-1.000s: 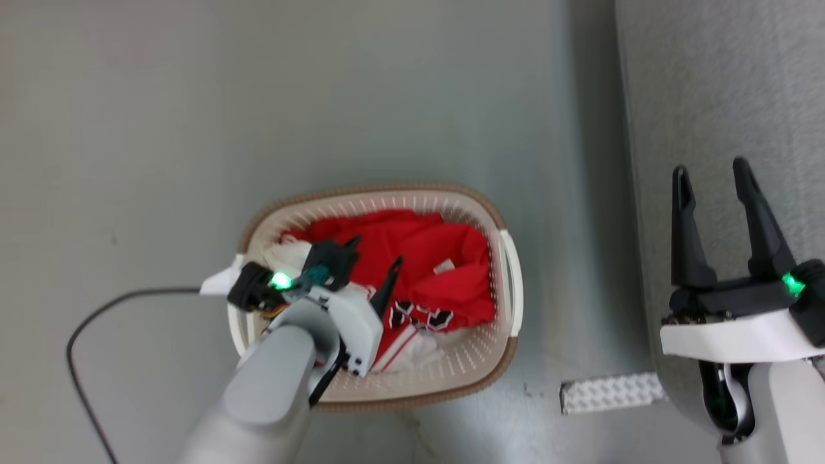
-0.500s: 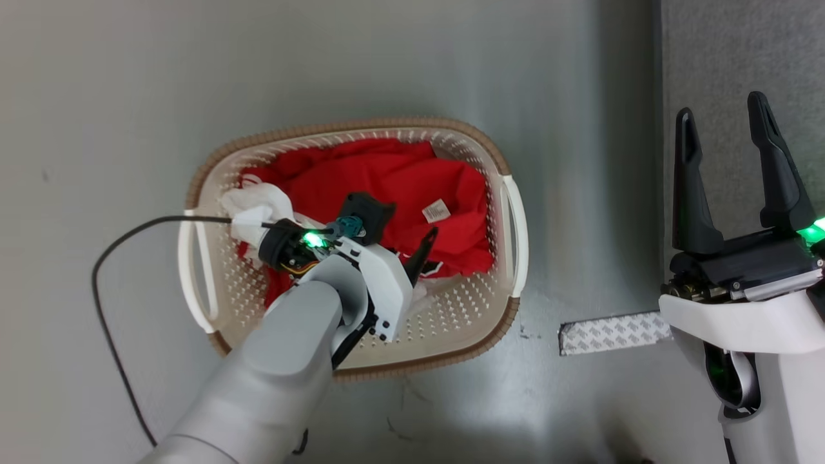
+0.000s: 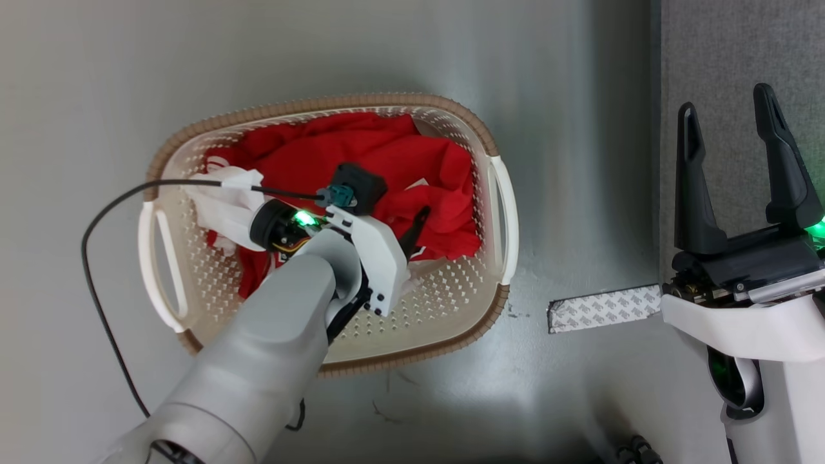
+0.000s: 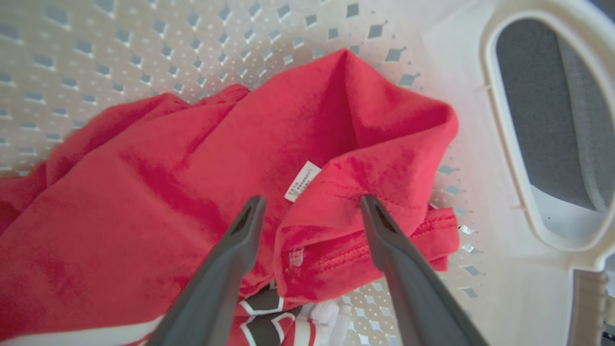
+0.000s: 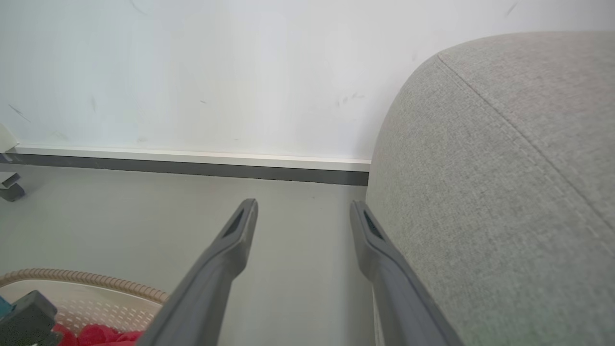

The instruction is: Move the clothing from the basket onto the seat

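I should bring the red clothing from the basket onto the seat [image 3: 741,51], so my left gripper should pick up the clothing by its plain fold [image 3: 442,202] next.
The cream basket [image 3: 322,103] with a brown rim stands on the floor left of the grey seat [image 3: 741,51]. Red clothing [image 3: 361,148] with white parts lies crumpled inside it. My left gripper [image 4: 312,199] reaches down into the basket. It is open, and its fingers straddle a red fold [image 4: 336,192] beside a white label [image 4: 301,180]. In the head view one of its fingers [image 3: 416,225] shows over the cloth, the other hidden by the wrist. My right gripper [image 3: 725,100] stands open and empty over the seat's edge [image 5: 504,168].
A grey-white tape strip [image 3: 602,308] lies on the floor between basket and seat. A black cable [image 3: 97,270] loops from the left wrist over the basket's left side. A white wall with a dark baseboard [image 5: 192,168] stands beyond the seat.
The head camera has shifted, so the basket sits higher and further left in the picture. My left gripper has sunk deeper into the basket, closer to the red cloth. Both grippers stay open.
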Motion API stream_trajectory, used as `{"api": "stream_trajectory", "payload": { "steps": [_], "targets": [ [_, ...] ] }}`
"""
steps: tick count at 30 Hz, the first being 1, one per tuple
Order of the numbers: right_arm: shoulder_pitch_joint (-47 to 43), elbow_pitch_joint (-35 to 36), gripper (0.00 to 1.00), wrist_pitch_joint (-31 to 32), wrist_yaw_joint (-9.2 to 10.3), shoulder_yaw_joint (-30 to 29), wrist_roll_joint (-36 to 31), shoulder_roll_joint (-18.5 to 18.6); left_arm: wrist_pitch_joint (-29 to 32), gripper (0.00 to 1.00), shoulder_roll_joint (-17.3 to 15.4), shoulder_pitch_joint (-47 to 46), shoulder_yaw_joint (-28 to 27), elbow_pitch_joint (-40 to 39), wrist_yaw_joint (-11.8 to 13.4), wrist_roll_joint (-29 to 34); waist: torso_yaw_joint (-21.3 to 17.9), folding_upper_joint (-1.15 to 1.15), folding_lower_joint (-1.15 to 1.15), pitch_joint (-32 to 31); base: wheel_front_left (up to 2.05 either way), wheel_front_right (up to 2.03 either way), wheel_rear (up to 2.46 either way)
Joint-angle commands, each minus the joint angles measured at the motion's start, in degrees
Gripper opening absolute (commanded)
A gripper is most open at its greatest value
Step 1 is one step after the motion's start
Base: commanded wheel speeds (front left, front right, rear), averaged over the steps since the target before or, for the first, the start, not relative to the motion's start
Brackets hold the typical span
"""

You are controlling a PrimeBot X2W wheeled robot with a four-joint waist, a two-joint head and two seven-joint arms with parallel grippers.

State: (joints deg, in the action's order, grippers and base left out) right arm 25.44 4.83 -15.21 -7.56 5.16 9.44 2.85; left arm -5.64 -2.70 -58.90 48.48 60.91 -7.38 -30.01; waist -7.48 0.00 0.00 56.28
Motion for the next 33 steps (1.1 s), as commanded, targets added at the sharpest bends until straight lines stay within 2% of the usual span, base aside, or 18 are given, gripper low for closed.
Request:
{"api": "stream_trajectory", "payload": {
  "steps": [1, 11, 12, 13, 14, 23, 29, 33],
  "targets": [
    [-1.0, -0.9, 1.00, 0.1, 0.14, -0.6, 0.1, 0.1, -0.3, 1.00, -0.4, -1.0, 0.2, 0.2, -0.1, -0.6, -0.3, 0.00, 0.00, 0.5, 0.00, 0.00, 0.00],
    [-1.4, -0.7, 1.00, 0.2, 0.16, -1.0, 0.4, 0.2, -1.1, 1.00, -0.3, -2.3, 5.0, 2.1, -0.1, -3.6, -1.3, 0.00, 0.00, 2.2, 0.00, 0.00, 0.00],
    [-1.4, -0.7, 1.00, 0.2, 0.18, -1.2, 0.3, 0.2, -1.3, 0.56, -0.3, -2.5, 5.5, 2.0, -0.1, -4.1, -1.3, 0.00, 0.00, 2.3, 0.00, 0.00, 0.00],
    [-1.5, -0.8, 1.00, 0.2, 0.18, -1.3, 0.3, 0.2, -1.7, 0.31, -0.3, -2.6, 6.1, 1.7, -0.1, -4.4, -1.2, 0.00, 0.00, 2.3, 0.00, 0.00, 0.00],
    [-1.5, -0.9, 1.00, 0.3, 0.18, -1.5, 0.2, 0.2, -2.3, 0.00, -0.3, -2.7, 6.7, 1.4, -0.1, -4.8, -1.1, 0.00, 0.00, 2.3, 0.00, 0.00, 0.00],
    [-1.2, -1.6, 1.00, 0.1, 0.18, -2.0, -0.3, 0.3, -6.4, 0.00, -0.3, -0.7, 9.8, 0.5, -0.1, -9.3, 0.8, 0.00, 0.00, -1.6, 0.00, 0.00, 0.00],
    [-2.4, -3.1, 1.00, 0.1, 0.18, -2.9, -0.4, 0.3, -9.2, 0.00, -0.5, 1.5, 9.2, 0.0, -0.1, -11.1, 3.0, 0.00, 0.00, -8.3, 0.00, 0.00, 0.00],
    [-4.0, -4.6, 1.00, 0.1, 0.16, -3.7, -0.5, 0.2, -9.5, 0.00, -1.6, 4.0, 7.1, -3.0, 0.6, -9.6, 4.2, 0.00, 0.00, -14.5, 0.00, 0.00, 0.00]
  ]
}}
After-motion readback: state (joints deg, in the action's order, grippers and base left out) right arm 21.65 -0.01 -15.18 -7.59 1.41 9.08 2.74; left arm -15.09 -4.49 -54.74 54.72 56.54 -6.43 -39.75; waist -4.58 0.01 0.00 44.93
